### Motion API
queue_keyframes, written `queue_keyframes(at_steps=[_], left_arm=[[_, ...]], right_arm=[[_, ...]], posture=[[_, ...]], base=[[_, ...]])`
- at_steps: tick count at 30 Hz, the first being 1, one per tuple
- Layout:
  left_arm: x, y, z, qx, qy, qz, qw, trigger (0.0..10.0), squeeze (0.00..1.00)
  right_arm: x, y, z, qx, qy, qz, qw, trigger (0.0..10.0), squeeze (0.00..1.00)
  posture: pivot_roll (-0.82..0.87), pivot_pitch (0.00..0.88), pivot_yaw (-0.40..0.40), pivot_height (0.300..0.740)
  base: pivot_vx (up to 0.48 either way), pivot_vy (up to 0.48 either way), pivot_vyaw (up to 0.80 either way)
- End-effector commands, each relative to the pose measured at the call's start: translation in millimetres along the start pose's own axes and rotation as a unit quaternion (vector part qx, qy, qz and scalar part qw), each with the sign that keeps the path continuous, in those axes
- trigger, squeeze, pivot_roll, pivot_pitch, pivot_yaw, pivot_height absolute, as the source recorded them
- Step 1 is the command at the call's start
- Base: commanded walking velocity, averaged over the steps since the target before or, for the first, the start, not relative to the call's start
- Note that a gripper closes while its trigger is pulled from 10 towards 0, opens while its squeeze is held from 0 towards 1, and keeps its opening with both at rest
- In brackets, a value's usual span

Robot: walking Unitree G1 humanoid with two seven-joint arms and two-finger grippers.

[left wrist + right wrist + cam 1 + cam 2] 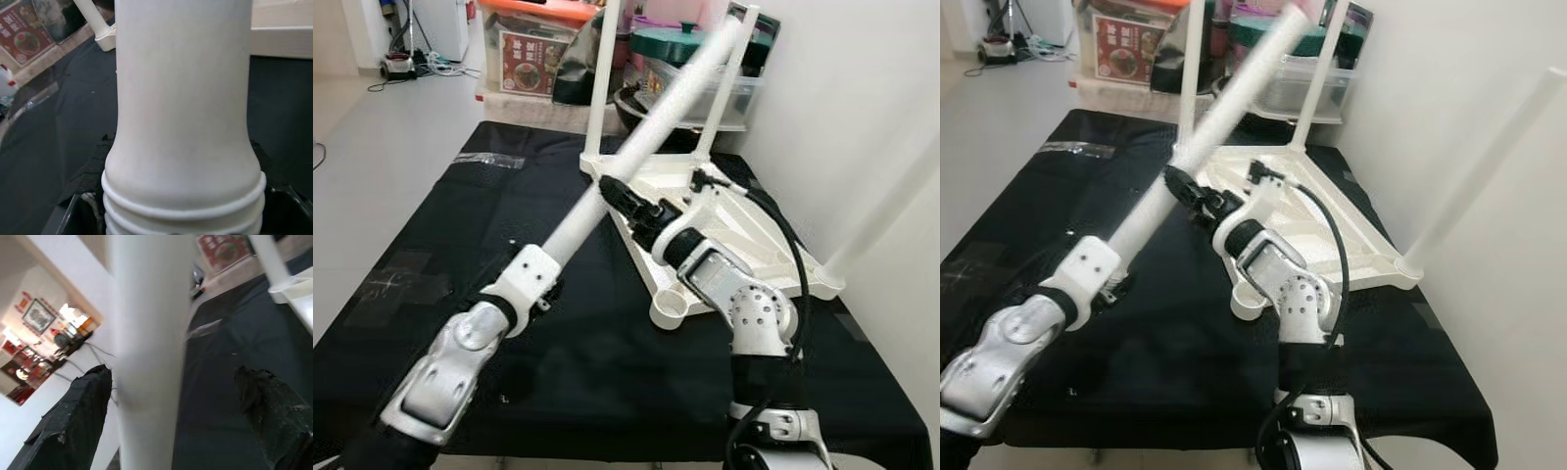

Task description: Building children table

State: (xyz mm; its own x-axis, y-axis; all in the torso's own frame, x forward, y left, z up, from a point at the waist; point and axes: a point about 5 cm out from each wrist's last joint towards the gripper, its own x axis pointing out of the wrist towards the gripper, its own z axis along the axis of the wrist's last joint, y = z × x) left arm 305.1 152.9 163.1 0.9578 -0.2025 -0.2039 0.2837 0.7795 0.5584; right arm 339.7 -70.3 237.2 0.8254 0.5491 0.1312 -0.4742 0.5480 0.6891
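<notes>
My right gripper grabs the leg around its middle [618, 172] next, since the fourth leg's long upper length [693, 80] sticks out far above its held ribbed end.
A white children's table [744, 235] lies upside down on the black cloth, at the far right. Three white legs stand up from it, one being [599, 88]. Its near corner socket [671, 308] holds nothing. A fourth white leg [656, 117] slants up toward the far right above the cloth. My left gripper [551, 266] is shut on the leg's lower, ribbed end [181, 205]. My right gripper [619, 191] reaches across to the leg's middle and is open. Its two black fingers [73, 426] stand wide apart with the leg [146, 357] between them.
The black cloth [460, 245] covers a low platform whose front edge is near my body. Storage boxes [533, 54], a green pot [680, 39] and a clear bin crowd the far end. A white wall [862, 117] runs close along the right. Pale floor [372, 127] lies to the left.
</notes>
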Motion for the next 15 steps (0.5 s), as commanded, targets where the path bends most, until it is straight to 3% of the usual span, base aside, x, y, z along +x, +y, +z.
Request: queue_keyframes(at_steps=[1, 5, 7, 10, 12, 15], left_arm=[[3.7, -7.2, 4, 0.018, -0.007, 0.002, 1.000, 10.0, 0.00], [4.8, -9.2, 4, 0.024, -0.009, 0.004, 1.000, 10.0, 0.00], [5.6, -14.5, 5, 0.043, -0.011, 0.001, 0.999, 10.0, 0.00], [6.2, -16.7, 5, 0.053, -0.011, -0.001, 0.999, 10.0, 0.00], [9.2, -24.2, 8, 0.079, -0.017, -0.008, 0.997, 10.0, 0.00], [10.3, -27.9, 12, 0.086, -0.024, -0.013, 0.996, 10.0, 0.00]], right_arm=[[18.8, 40.4, -34, 0.080, 0.018, 0.049, 0.995, 10.0, 0.00], [19.1, 40.6, -35, 0.081, 0.019, 0.043, 0.996, 10.0, 0.00], [23.4, 33.1, -36, 0.110, 0.016, 0.001, 0.994, 10.0, 0.00], [25.4, 31.8, -36, 0.128, 0.015, -0.011, 0.992, 10.0, 0.00], [32.9, 36.7, -33, 0.180, 0.013, -0.016, 0.984, 10.0, 0.00], [35.3, 36.2, -33, 0.194, 0.013, -0.025, 0.981, 10.0, 0.00]], posture=[[0.12, 0.000, -0.162, 0.740], [0.12, 0.000, -0.163, 0.740], [0.13, 0.000, -0.165, 0.740], [0.13, 0.000, -0.165, 0.740], [0.13, 0.000, -0.170, 0.740], [0.13, 0.000, -0.170, 0.740]], base=[[0.000, 0.000, 0.00], [0.000, 0.000, 0.00], [0.000, 0.000, 0.00], [0.000, 0.000, 0.00], [0.000, 0.000, 0.00], [0.000, 0.000, 0.00]])
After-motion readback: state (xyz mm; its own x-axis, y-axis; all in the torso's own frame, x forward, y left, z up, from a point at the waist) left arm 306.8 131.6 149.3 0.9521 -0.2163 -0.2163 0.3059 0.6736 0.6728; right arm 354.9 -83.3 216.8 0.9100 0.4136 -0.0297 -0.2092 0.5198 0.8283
